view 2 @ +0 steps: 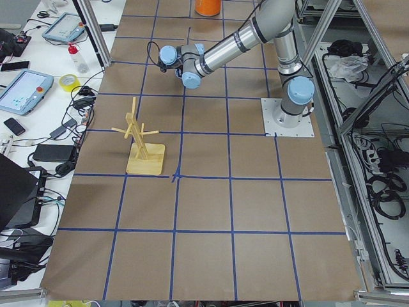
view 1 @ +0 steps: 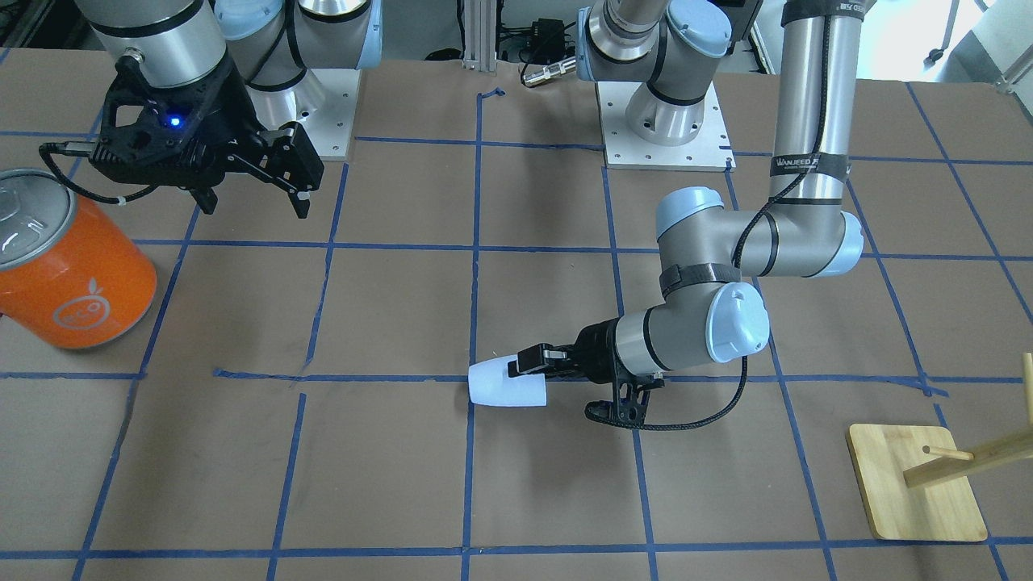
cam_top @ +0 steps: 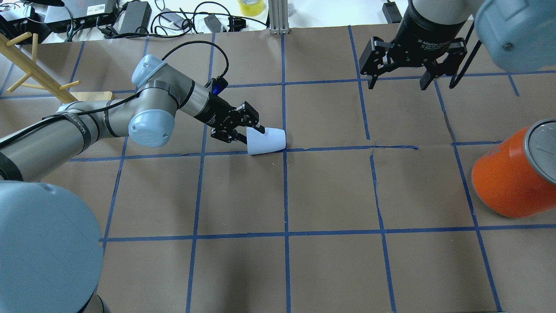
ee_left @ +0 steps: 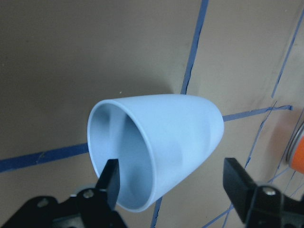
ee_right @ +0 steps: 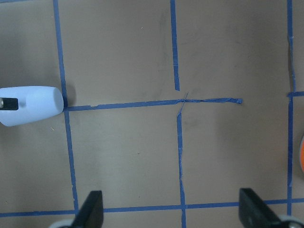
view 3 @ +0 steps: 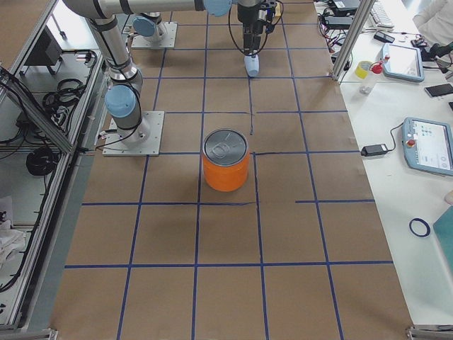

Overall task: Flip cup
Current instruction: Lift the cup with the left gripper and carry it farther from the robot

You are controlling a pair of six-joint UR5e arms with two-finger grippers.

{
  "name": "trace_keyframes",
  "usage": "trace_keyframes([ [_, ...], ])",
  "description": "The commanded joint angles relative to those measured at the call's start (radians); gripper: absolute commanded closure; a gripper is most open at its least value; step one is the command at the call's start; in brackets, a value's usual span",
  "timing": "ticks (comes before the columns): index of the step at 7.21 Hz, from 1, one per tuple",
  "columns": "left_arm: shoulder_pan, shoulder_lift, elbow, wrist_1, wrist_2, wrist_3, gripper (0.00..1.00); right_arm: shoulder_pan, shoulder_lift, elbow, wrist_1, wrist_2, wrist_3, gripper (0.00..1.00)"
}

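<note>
The left gripper grabs the pale blue cup by its open rim (view 1: 544, 391) (ee_left: 153, 166) next, to flip the cup onto its closed base.
The pale blue cup (view 1: 504, 387) lies on its side on the brown table near the middle; it also shows in the overhead view (cam_top: 269, 141) and in the right wrist view (ee_right: 33, 104). Its open rim faces my left gripper (cam_top: 251, 134). In the left wrist view the cup (ee_left: 180, 128) fills the centre. My left gripper (ee_left: 174, 187) is open and straddles the rim wall: one finger (ee_left: 111, 185) is inside the cup and the other (ee_left: 237, 185) is outside, with a gap to the wall. My right gripper (cam_top: 396, 82) is open and empty, held high above the table, far from the cup.
A large orange can (cam_top: 508, 178) with a silver lid stands on the robot's right side. A wooden peg rack on a square base (view 1: 916, 484) stands at the robot's far left. Blue tape lines grid the table. Cables and devices lie beyond the far table edge.
</note>
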Motion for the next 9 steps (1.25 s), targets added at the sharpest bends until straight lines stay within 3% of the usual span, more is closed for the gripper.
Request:
trace_keyframes([
  [1,-0.003,-0.004,0.000,0.025,-0.046,-0.010,0.86,0.002,0.001,0.009,0.002,0.006,-0.007,0.00],
  [2,-0.003,0.003,0.000,0.033,-0.098,-0.019,1.00,0.002,0.000,0.036,0.000,0.002,-0.007,0.00],
  [3,-0.005,0.029,0.009,0.062,-0.161,-0.127,1.00,0.002,0.000,0.042,0.002,0.000,-0.005,0.00],
  [5,-0.024,0.068,0.027,0.280,-0.151,-0.251,1.00,0.002,0.000,0.042,0.000,-0.006,-0.004,0.00],
  [6,-0.025,0.086,0.049,0.367,-0.067,-0.308,1.00,0.002,-0.002,0.042,-0.001,-0.006,-0.002,0.00],
  [7,-0.029,0.089,0.087,0.373,0.158,-0.298,1.00,0.002,-0.002,0.041,-0.003,-0.006,-0.004,0.00],
  [8,-0.029,0.092,0.151,0.307,0.211,-0.284,1.00,0.002,0.000,0.042,-0.001,-0.006,-0.005,0.00],
  [9,-0.029,0.083,0.223,0.147,0.371,-0.184,1.00,0.002,-0.002,0.041,-0.003,-0.007,-0.005,0.00],
])
